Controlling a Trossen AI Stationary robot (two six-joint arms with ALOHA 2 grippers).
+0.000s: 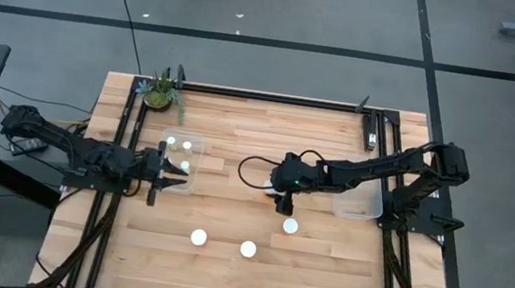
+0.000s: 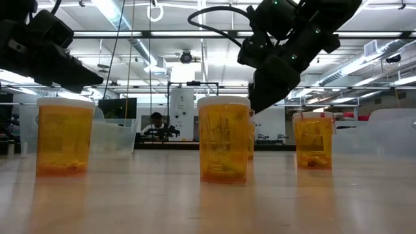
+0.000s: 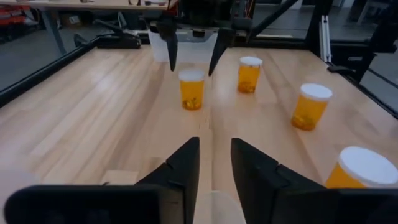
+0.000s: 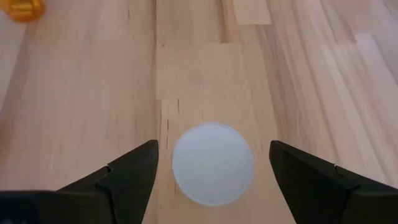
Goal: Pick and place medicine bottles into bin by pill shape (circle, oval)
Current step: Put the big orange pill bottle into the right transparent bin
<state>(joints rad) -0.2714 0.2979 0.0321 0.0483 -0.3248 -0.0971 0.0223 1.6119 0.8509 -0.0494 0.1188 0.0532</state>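
I should next grab this bottle with my right gripper by its white cap (image 4: 212,163), so that I can sort it by pill shape into the bottle's bin.
Four medicine bottles with white caps and orange bodies stand upright on the wooden table: one (image 1: 290,226) by my right gripper and three nearer the front (image 1: 199,238) (image 1: 248,249). Three more caps (image 1: 172,140) (image 1: 185,165) show inside the clear left bin (image 1: 199,140). My right gripper (image 1: 281,206) is open above the first bottle. In the right wrist view its fingers stand on either side of the white cap (image 4: 212,163) without touching it. My left gripper (image 1: 167,177) waits at the left bin, empty, its fingers (image 3: 215,146) a narrow gap apart.
A clear right bin (image 1: 355,203) stands under my right arm. A green potted plant (image 1: 160,93) sits at the far left corner. Black rails (image 1: 264,96) frame the table. The left wrist view shows the same four bottles.
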